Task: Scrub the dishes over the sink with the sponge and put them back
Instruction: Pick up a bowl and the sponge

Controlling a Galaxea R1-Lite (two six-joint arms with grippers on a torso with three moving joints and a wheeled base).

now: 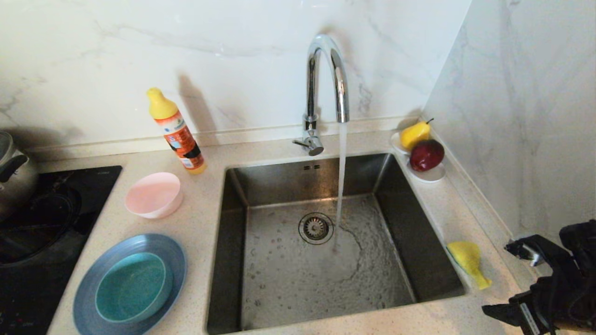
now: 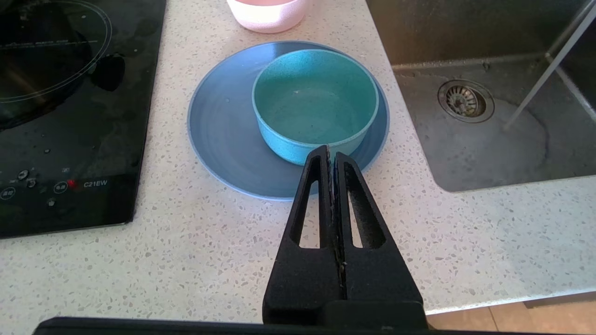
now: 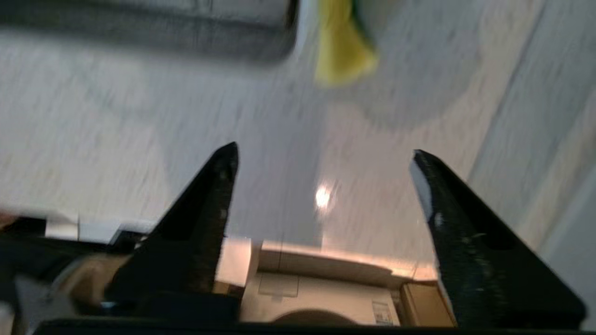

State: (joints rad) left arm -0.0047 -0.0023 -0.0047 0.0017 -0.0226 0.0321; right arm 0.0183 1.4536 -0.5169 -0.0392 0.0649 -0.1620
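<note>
The yellow sponge (image 1: 468, 261) lies beyond both open fingers, so the robot's right gripper should move forward and down toward its near end (image 1: 481, 281) before it closes on the sponge.
The grey-blue plate (image 1: 88, 284) (image 2: 219, 135) lies on the counter left of the sink (image 1: 288, 279), with the teal bowl (image 1: 131, 287) (image 2: 314, 100) standing on it. Behind them sits the pink bowl (image 1: 153, 194) (image 2: 267, 14). The yellow sponge (image 1: 468, 261) (image 3: 342, 51) lies on the counter at the sink's right rim. My right gripper (image 1: 503, 278) (image 3: 323, 152) is open and empty, at the counter's front right, a short way from the sponge. My left gripper (image 2: 329, 151) is shut and empty, hanging near the plate's front edge. Water runs from the tap (image 1: 326, 79).
An orange detergent bottle (image 1: 177, 132) stands behind the pink bowl. A pear (image 1: 415, 134) and a red apple (image 1: 426, 155) rest on a white dish (image 1: 430, 174) at the back right. A black cooktop (image 1: 46, 232) with a pot (image 1: 14, 172) fills the left. A wall closes the right side.
</note>
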